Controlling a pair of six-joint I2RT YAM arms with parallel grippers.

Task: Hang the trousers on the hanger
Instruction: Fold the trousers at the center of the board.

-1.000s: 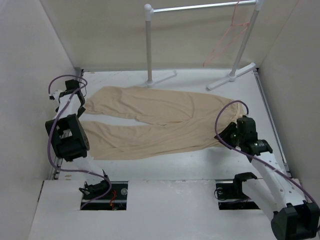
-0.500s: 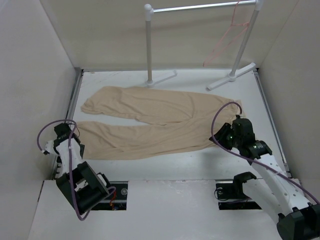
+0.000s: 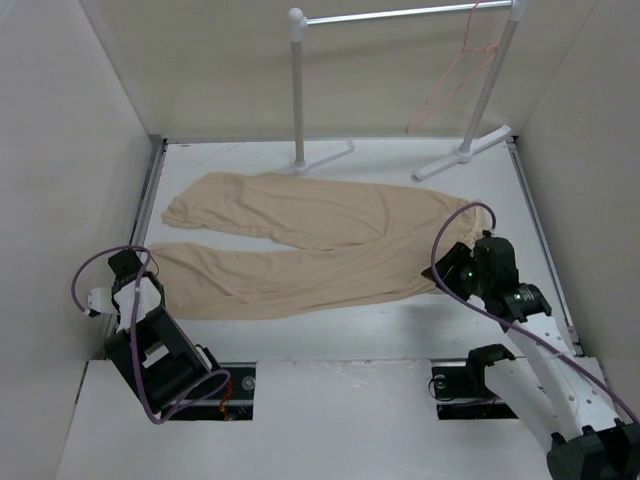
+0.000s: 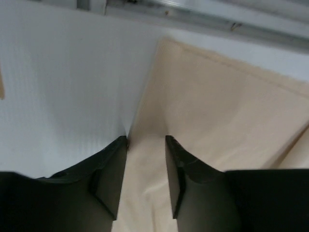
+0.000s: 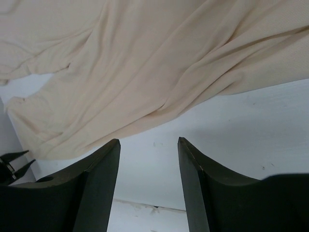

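Observation:
The right gripper takes hold of the trousers' near waist edge next, to fold the near leg over the far for the hanger.
The tan trousers lie spread flat on the white table, leg ends at the left and waist at the right. The pink wire hanger hangs from the right end of the rack's bar at the back. My left gripper is at the end of the near leg. In the left wrist view it is open, with the edge of the trousers lying between the jaws. My right gripper is open and empty, high above the table by the trousers' near long side.
A white tubular garment rack with a metal bar stands at the back, its feet on the table. Side walls close in on the left and right. A table rail runs just beyond the leg end.
My left arm swung from the far leg end at the back left down to the near leg end and is still moving slightly there. My right gripper shifted slightly by the waist.

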